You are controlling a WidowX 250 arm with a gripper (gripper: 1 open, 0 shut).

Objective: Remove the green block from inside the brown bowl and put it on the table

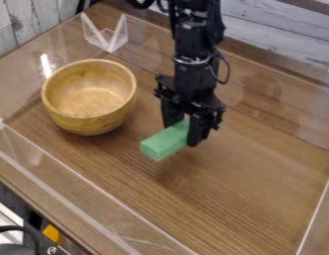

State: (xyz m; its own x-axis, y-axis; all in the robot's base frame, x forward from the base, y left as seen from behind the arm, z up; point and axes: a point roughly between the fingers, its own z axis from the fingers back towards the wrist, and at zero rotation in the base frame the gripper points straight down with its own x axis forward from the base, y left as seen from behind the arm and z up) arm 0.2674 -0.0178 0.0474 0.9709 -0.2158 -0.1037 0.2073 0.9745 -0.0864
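The green block's lower end [156, 150] sits on or over the table, so the block would lie there and it is now time to open.
The green block [164, 143] hangs tilted from my gripper [188, 129], which is shut on its upper end; its lower end sits at or just above the table [247, 199], and contact is unclear. The black gripper points straight down, right of the brown bowl [89, 96]. That round wooden bowl stands on the table at the left with nothing inside it. Block and gripper are apart from the bowl's rim by a small gap.
Clear plastic walls [74, 179] edge the tabletop along the front and left. A clear angled plastic piece [106, 33] stands behind the bowl. Bare wood-grain surface spreads to the right and front of the gripper.
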